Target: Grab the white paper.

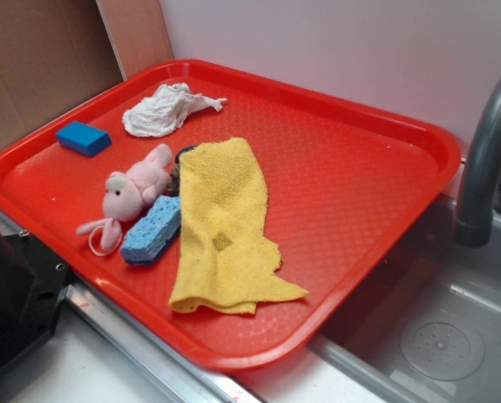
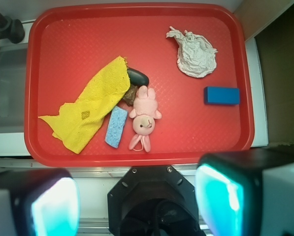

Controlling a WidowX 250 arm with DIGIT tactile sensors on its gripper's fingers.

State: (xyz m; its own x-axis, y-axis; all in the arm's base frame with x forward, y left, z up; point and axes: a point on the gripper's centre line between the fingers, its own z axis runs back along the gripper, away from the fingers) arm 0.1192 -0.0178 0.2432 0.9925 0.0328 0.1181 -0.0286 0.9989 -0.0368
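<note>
I will grab the crumpled wad by its rounded end [image 1: 143, 124] with my gripper next, and the twisted tail [image 1: 211, 102] will stay free. This is to pick up the white paper.
The white paper [image 1: 162, 109] [image 2: 196, 54] is a crumpled wad with a twisted tail. It lies by itself in a far corner of the red tray [image 1: 342, 185] [image 2: 78, 44]. In the wrist view my gripper [image 2: 137, 206] hangs high above the tray's near edge, far from the paper. It is open: its two cyan-padded fingers [image 2: 53, 206] stand wide apart with nothing between them. The exterior view does not show the gripper.
A pink plush toy [image 1: 137, 189] [image 2: 144, 115], a light blue sponge [image 1: 152, 229] [image 2: 116, 126], a yellow cloth [image 1: 225, 227] [image 2: 95, 103] and a dark object [image 2: 138, 76] cluster mid-tray. A blue block [image 1: 83, 138] [image 2: 221, 95] lies near the paper. A faucet [image 1: 485, 159] and sink [image 1: 435, 336] adjoin the tray.
</note>
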